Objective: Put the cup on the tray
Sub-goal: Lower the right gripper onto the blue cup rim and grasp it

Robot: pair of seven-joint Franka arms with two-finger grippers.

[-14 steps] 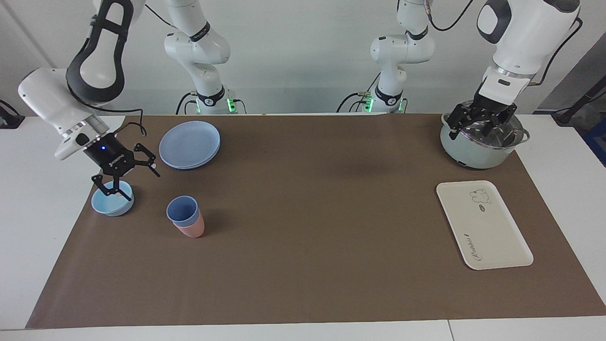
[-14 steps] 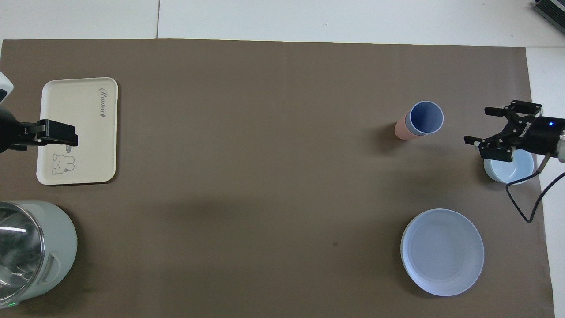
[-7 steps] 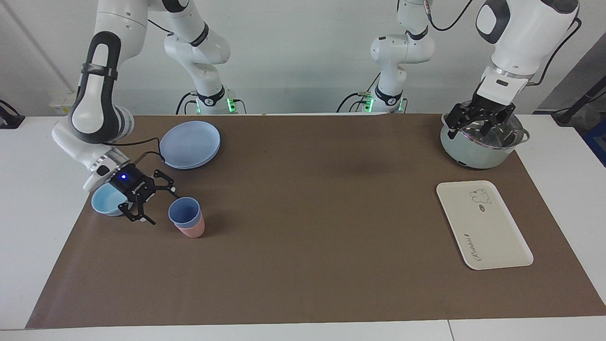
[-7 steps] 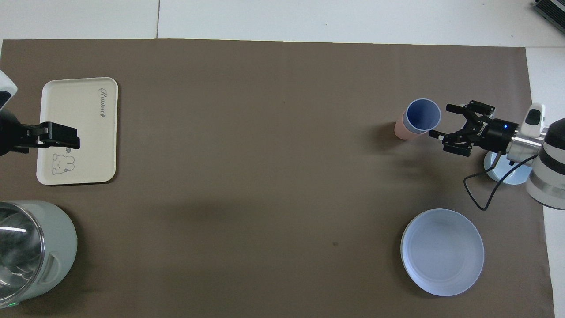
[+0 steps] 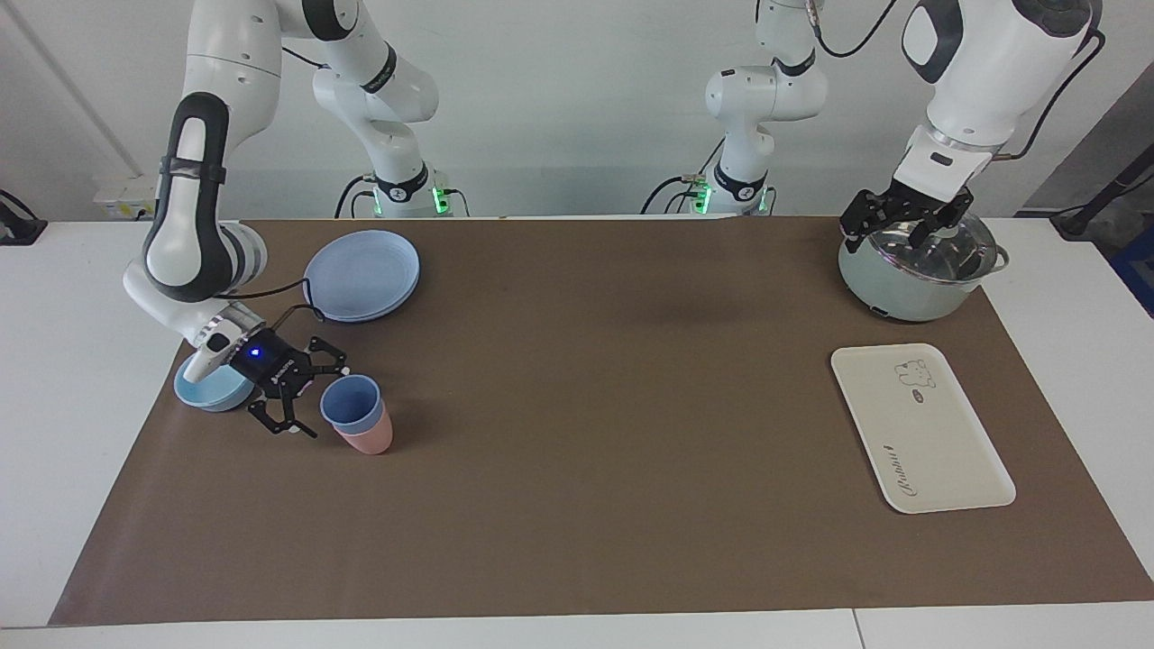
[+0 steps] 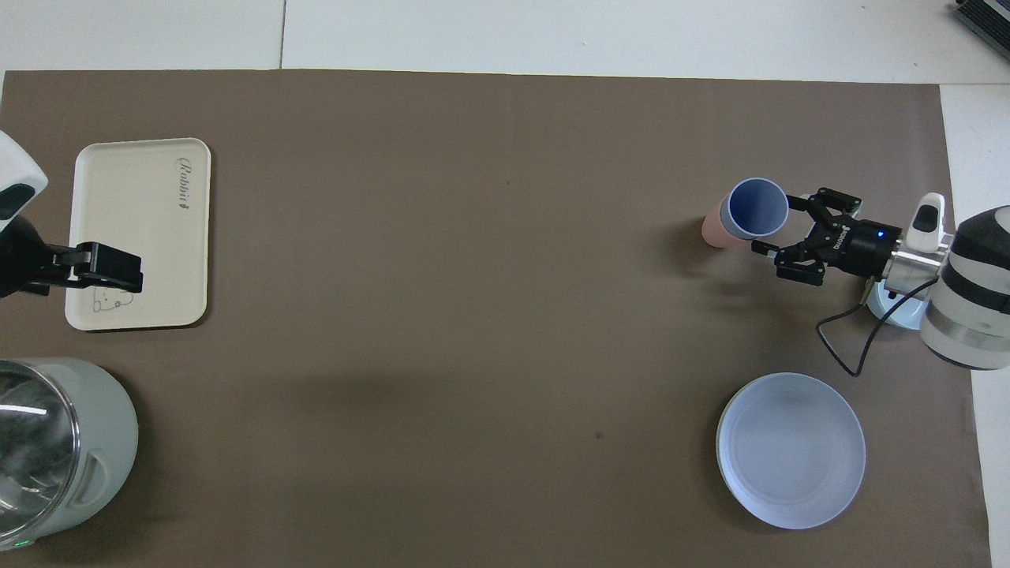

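Observation:
The blue cup needs to get onto the tray (image 6: 142, 213). My right gripper will grab the pink cup around it by its side (image 6: 752, 233) next.
The periwinkle-blue cup (image 5: 350, 403) (image 6: 757, 207) stands nested in a salmon-pink cup (image 5: 368, 439) (image 6: 715, 231) toward the right arm's end of the table. My right gripper (image 5: 323, 402) (image 6: 776, 222) is low beside it, open, lying nearly level. Its two fingertips reach just to either side of the cup's wall; no contact shows. The cream tray (image 5: 938, 442) (image 6: 142, 213) lies bare toward the left arm's end. My left gripper (image 5: 902, 223) (image 6: 102, 267) waits open in the air near the tray.
A light-blue bowl (image 5: 203, 392) (image 6: 892, 313) sits under the right wrist. Stacked blue plates (image 5: 361, 275) (image 6: 789, 450) lie nearer the robots than the cups. A pale-green pot (image 5: 902, 293) (image 6: 71, 442) with a glass lid stands nearer the robots than the tray.
My right gripper has come down from over the bowl and slid across to the cup, staying open. The left gripper has shifted a little toward the robots over the pot.

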